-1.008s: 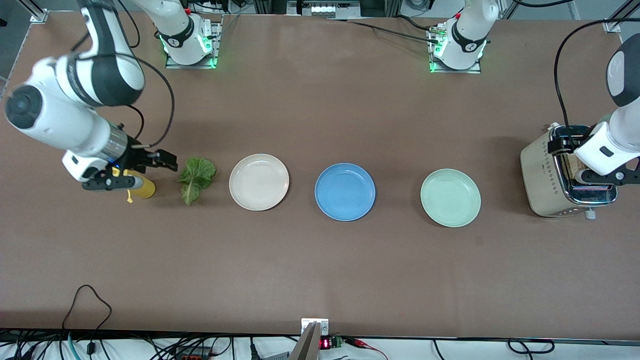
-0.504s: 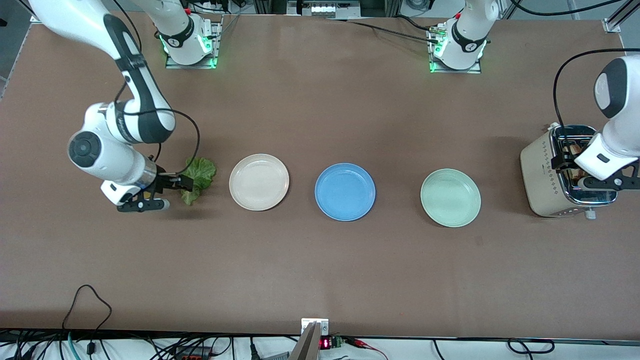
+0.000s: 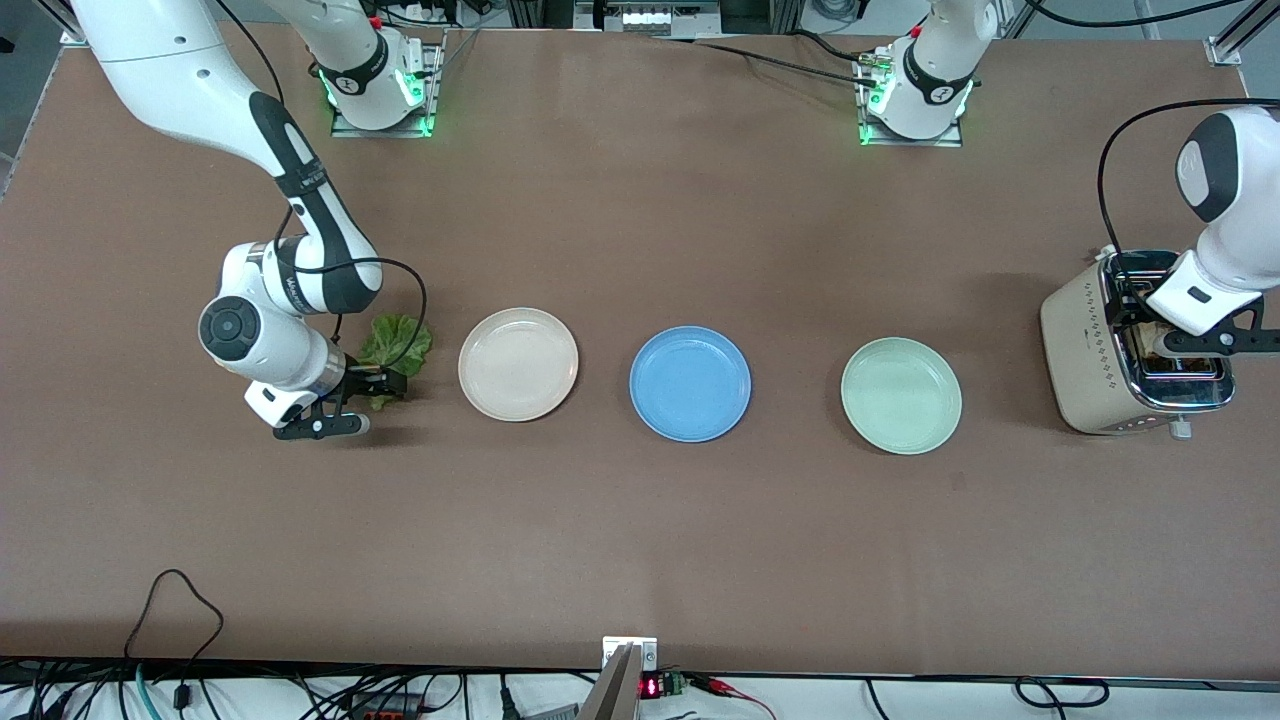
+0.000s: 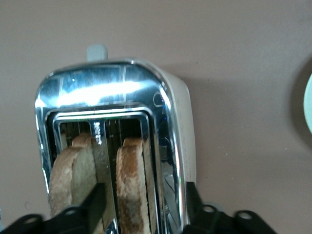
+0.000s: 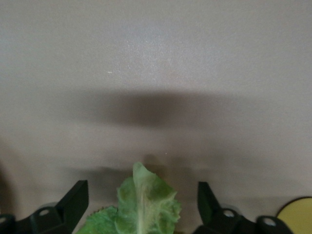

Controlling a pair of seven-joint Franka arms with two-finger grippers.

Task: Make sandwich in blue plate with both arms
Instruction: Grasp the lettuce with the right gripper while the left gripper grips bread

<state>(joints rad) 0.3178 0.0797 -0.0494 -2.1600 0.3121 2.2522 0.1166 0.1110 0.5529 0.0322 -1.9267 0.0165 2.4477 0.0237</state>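
My right gripper grabs the lettuce leaf's pale stem end [image 3: 381, 400] next, to lay it over the bread on the blue plate [image 3: 690, 383].
A crinkled green lettuce leaf [image 3: 397, 345] lies on the table beside the cream plate [image 3: 518, 363], toward the right arm's end. My right gripper [image 3: 352, 400] is low at the leaf's stem end and open; the lettuce tip [image 5: 144, 202] lies between its fingers, touching neither. The blue plate [image 3: 690, 383] sits bare in the middle of the row. Two toasted bread slices [image 4: 73, 173] [image 4: 132, 180] stand in the toaster [image 3: 1100, 345]. My left gripper [image 4: 141, 197] is over the toaster, open, its fingers [image 4: 92, 204] astride one slice with gaps on both sides.
A pale green plate [image 3: 901, 395] lies between the blue plate and the toaster. A yellow object [image 5: 297, 214] shows just beside the right gripper. The toaster's lever [image 4: 96, 51] sticks out at one end. Cables hang along the table's front edge.
The right arm has swung from the yellow object over to the lettuce and come down at its stem. The left gripper has sunk closer to the toaster slots and its fingers have narrowed.
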